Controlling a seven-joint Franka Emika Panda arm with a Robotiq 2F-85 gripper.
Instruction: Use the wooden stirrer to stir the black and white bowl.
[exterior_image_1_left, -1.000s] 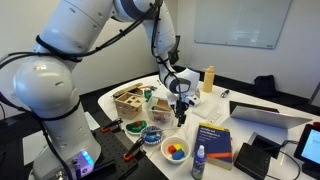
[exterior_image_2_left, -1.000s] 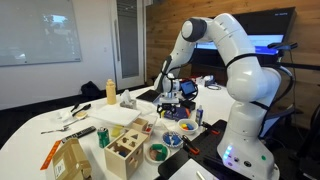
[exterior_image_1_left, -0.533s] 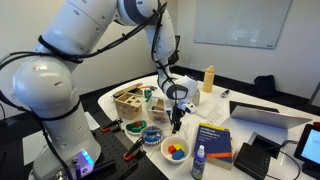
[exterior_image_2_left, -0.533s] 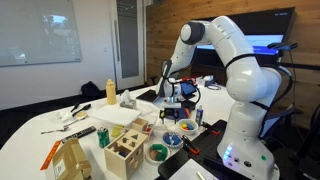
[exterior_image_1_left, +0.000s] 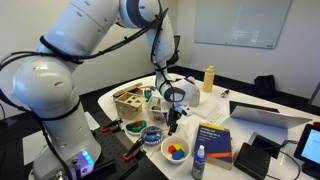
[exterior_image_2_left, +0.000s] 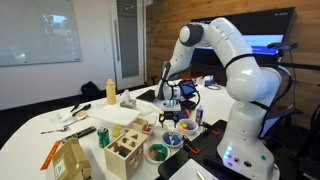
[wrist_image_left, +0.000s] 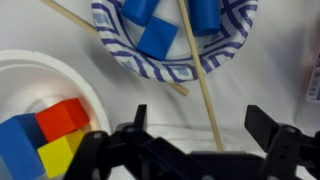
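The stirrer's lower end runs past my fingers in the gap between them, so my gripper closes on the stirrer next.
In the wrist view the bowl with a dark-and-white striped rim holds blue blocks at the top of the frame. One thin wooden stick lies over it, another under it. One wooden stirrer runs from the bowl down between my fingers; the other stick slants to the left. My gripper is open, one finger on each side of the stirrer, not closed on it. In both exterior views the gripper hangs low over the bowls near the table's front.
A white bowl with red, yellow and blue blocks sits close beside the striped bowl; it also shows in an exterior view. A wooden box, a blue book, a small bottle and a laptop stand around.
The gripper has moved down toward the table and the bowls. It stays open.
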